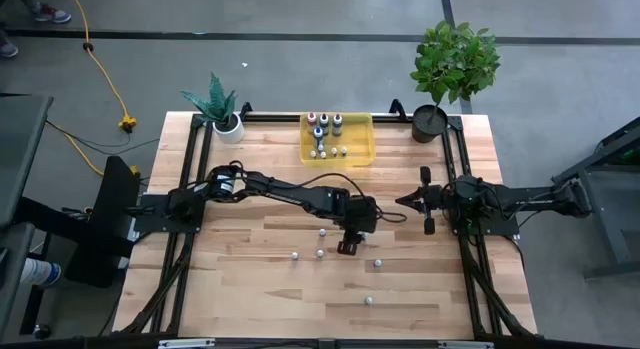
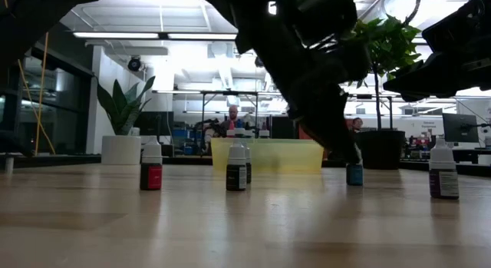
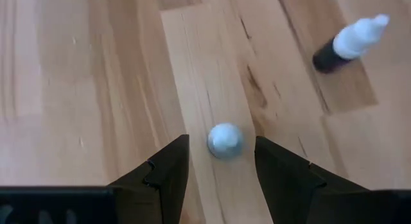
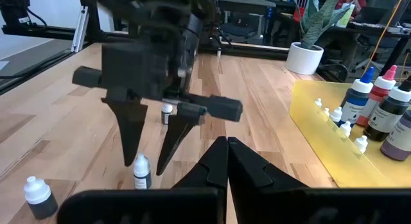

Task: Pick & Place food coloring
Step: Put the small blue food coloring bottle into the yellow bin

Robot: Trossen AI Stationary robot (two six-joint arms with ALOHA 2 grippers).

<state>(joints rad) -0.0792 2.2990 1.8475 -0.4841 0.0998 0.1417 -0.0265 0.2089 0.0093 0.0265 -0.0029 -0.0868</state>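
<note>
My left gripper closes on the bottle next, since my open fingers are on either side of the white cap [image 3: 225, 140] in the left wrist view.
Several small food coloring bottles stand upright on their bases on the wooden table [image 1: 250, 289]: one [image 1: 322, 232] beside my left arm, two [image 1: 295, 255] [image 1: 320, 253] nearer the front, two more [image 1: 378, 262] [image 1: 368, 300] to the right. My left gripper [image 3: 221, 140] is open, pointing steeply down over a white-capped bottle [image 3: 225, 139]. Its fingers [image 4: 135, 137] stand on either side of that bottle [image 4: 141, 174] without touching it. My right gripper [image 4: 227, 146] is shut and waits at the table's right side [image 1: 412, 200].
A translucent yellow tray [image 1: 360, 149] at the far middle holds larger bottles [image 1: 324, 121] and several small ones. A potted plant [image 1: 225, 114] stands at the far left and a bigger one [image 1: 450, 69] at the far right. Another small dark bottle [image 3: 350, 43] stands close by.
</note>
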